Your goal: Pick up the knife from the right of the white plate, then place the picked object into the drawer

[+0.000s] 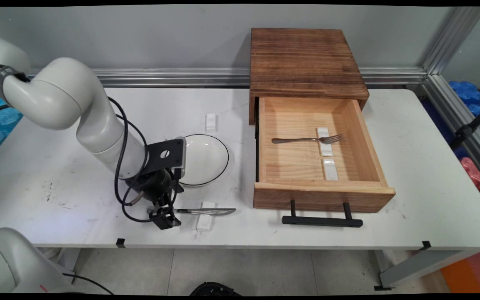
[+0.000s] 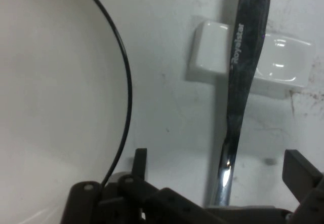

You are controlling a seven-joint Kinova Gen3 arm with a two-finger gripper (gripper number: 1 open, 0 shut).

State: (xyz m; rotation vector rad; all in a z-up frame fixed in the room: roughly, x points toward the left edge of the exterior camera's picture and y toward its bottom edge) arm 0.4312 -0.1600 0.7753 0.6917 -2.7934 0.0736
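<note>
I should grab the metal table knife by its handle [image 1: 182, 211] next, to move it from its white rest into the open drawer.
A steel knife [image 1: 211, 211] lies along the table's near side, its blade across a small white rest [image 1: 205, 221]. My gripper [image 1: 164, 216] is down at the knife's handle end, open, one finger on each side of the handle. In the hand view the knife [image 2: 243, 62] runs up between the two fingertips [image 2: 301, 171] and crosses the white rest [image 2: 210, 51]. A white plate with a black rim [image 1: 206, 160] sits just behind the gripper; the plate [image 2: 50, 107] fills the hand view's left.
A wooden cabinet [image 1: 304, 62] stands at the back right with its drawer [image 1: 323, 193] pulled out. In the drawer lie a fork [image 1: 302, 140] on one white rest [image 1: 325, 151] and a second rest [image 1: 330, 169]. Another rest [image 1: 211, 122] lies behind the plate.
</note>
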